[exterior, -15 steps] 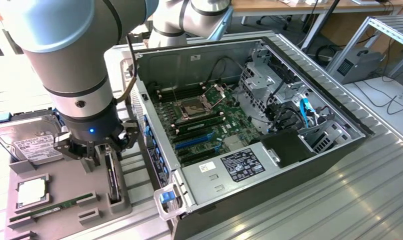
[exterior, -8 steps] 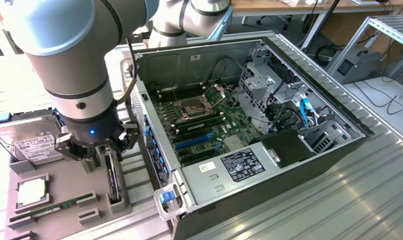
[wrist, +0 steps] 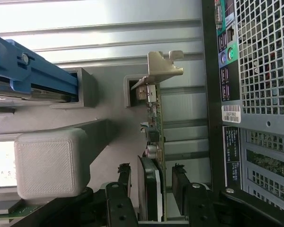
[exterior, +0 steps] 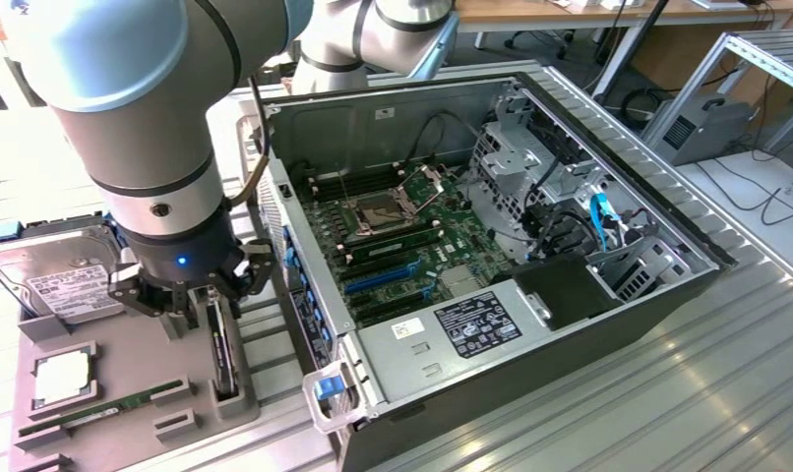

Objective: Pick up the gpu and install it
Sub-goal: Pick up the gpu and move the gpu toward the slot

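My gripper should close on the GPU now. Its fingers reach down beside the black fan housing, near the silver bracket, so they would hold the GPU.
The gpu stands on its edge in a slot of the grey holder tray, at the exterior view's left of the open PC case. In the wrist view the gpu shows edge-on, with its silver bracket at the far end and its black fan between the jaws. My gripper hangs low over the card. The gripper is open, with one of its black fingers on each side of the card and a small gap on both sides.
A hard drive, a CPU and a green RAM stick also sit on the tray. The case lies open with its motherboard facing up. The case's rear panel stands close beside the card.
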Action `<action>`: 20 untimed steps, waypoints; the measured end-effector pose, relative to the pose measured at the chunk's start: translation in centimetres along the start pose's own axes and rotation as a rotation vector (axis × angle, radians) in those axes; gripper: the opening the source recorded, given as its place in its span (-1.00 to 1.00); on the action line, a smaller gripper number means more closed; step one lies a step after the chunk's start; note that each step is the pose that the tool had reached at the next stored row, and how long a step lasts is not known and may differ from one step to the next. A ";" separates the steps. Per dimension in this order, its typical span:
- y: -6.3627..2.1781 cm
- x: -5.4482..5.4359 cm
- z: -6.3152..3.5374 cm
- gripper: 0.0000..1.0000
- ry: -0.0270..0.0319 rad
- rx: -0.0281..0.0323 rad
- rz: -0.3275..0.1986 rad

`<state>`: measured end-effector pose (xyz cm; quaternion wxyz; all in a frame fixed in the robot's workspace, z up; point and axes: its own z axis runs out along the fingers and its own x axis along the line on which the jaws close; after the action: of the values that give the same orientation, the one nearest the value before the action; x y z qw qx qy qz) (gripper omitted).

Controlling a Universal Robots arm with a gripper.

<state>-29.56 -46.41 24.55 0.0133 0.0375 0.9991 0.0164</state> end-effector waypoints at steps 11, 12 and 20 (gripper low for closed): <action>0.00 0.0 0.00 -0.46 0.0000 0.0000 0.000; 0.00 0.0 0.00 -0.46 0.0000 0.0000 0.000; 0.00 0.0 -0.03 -0.46 -0.0003 -0.0003 0.000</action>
<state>-29.56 -46.41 24.58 0.0135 0.0375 0.9991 0.0166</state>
